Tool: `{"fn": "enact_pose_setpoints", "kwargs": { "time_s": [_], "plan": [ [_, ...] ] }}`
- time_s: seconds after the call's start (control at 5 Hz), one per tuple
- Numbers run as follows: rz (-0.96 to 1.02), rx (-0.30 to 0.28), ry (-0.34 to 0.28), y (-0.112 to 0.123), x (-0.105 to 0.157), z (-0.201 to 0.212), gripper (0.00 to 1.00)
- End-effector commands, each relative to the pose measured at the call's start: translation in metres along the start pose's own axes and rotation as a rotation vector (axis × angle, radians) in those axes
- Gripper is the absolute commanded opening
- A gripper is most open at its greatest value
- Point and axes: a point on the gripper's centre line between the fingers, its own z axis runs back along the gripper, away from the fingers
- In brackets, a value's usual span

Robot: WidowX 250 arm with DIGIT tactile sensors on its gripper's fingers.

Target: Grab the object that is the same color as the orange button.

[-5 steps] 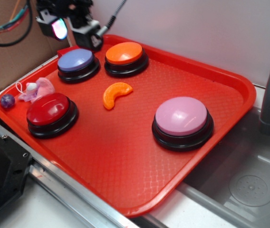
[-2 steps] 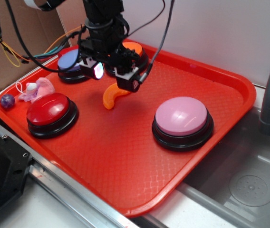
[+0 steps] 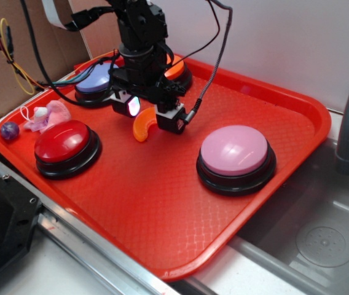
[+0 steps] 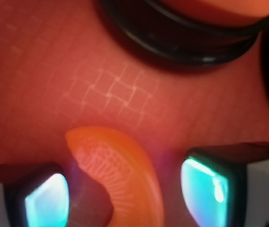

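Observation:
I need to pick out the thing that matches the orange button (image 3: 176, 66), so my gripper should grab the orange crescent by its curved middle (image 3: 139, 125) next.
The object, a small glossy orange crescent (image 3: 141, 130) (image 4: 120, 168), lies flat on the red tray (image 3: 162, 203). My gripper (image 3: 152, 117) (image 4: 130, 194) hangs low over it, open, one finger on each side. In the wrist view the glowing pads (image 4: 47, 198) stand apart from the crescent, which fills part of the gap. The orange button (image 3: 176, 66) (image 4: 215, 7) sits just behind on its black base, partly hidden by the arm in the exterior view.
A pink button (image 3: 234, 149) stands to the right, a red button (image 3: 62, 140) at the left front, a blue button (image 3: 93, 82) at the back left. A pink toy (image 3: 48, 115) and purple ball (image 3: 10, 129) lie at the tray's left edge. A metal sink (image 3: 325, 246) adjoins on the right.
The arm came in from the back left corner, moved over the crescent and dropped lower, its fingers now on either side of it. The crescent has not moved.

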Motion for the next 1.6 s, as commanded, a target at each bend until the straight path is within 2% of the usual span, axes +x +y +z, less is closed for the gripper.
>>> {"fn": "enact_pose_setpoints", "kwargs": {
  "time_s": [0.0,0.2,0.4,0.6,0.8,1.0,1.4],
  "plan": [
    [0.010,-0.005,-0.008,0.006,0.000,-0.004,1.00],
    [0.004,-0.025,-0.007,0.009,-0.003,-0.009,1.00],
    [-0.003,-0.148,0.051,0.019,-0.007,-0.012,1.00],
    [-0.030,-0.225,0.076,0.026,-0.010,-0.016,1.00],
    [-0.022,-0.258,0.103,0.030,-0.011,-0.017,1.00],
    [-0.021,-0.225,0.078,0.029,-0.010,-0.017,0.00],
    [-0.019,-0.195,0.066,0.027,-0.008,-0.016,0.00]
  ]
}}
